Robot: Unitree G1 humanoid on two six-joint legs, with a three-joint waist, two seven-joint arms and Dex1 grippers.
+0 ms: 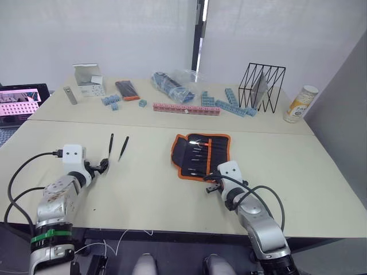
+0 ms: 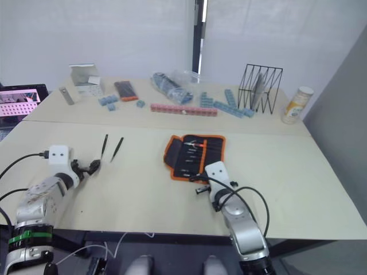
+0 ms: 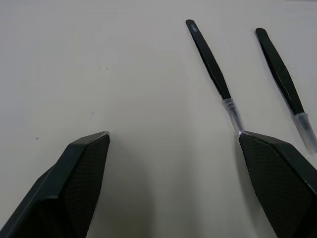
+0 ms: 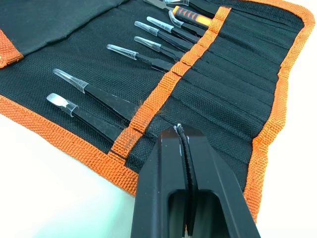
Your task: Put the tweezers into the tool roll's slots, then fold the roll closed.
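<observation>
The left gripper grabs the tweezers by their capped tip (image 1: pixel 109 156) next, so that their broad black end (image 1: pixel 112 137) stays free to enter the roll's slot.
The tool roll (image 1: pixel 200 154) lies unfolded mid-table, black with orange trim (image 4: pixel 168 82). Several tweezers (image 4: pixel 96 94) sit in its slots, their capped tips sticking out. Two loose black tweezers (image 1: pixel 110 143) (image 1: pixel 123 147) lie side by side on the left part of the table. My left gripper (image 1: pixel 103 166) is open just short of them, and one finger (image 3: pixel 277 173) reaches the capped tip of the nearer tweezer (image 3: pixel 210 59). My right gripper (image 1: pixel 213 184) is shut and empty, its tips (image 4: pixel 181 134) over the roll's near edge.
The far table holds a black wire rack (image 1: pixel 262 86), a can (image 1: pixel 300 103), blue blocks (image 1: pixel 232 105), a pink block strip (image 1: pixel 186 108), a plastic bag (image 1: pixel 172 85), a flat black-and-orange pack (image 1: pixel 127 90) and a white box (image 1: pixel 89 80). A laptop (image 1: pixel 17 103) stands far left.
</observation>
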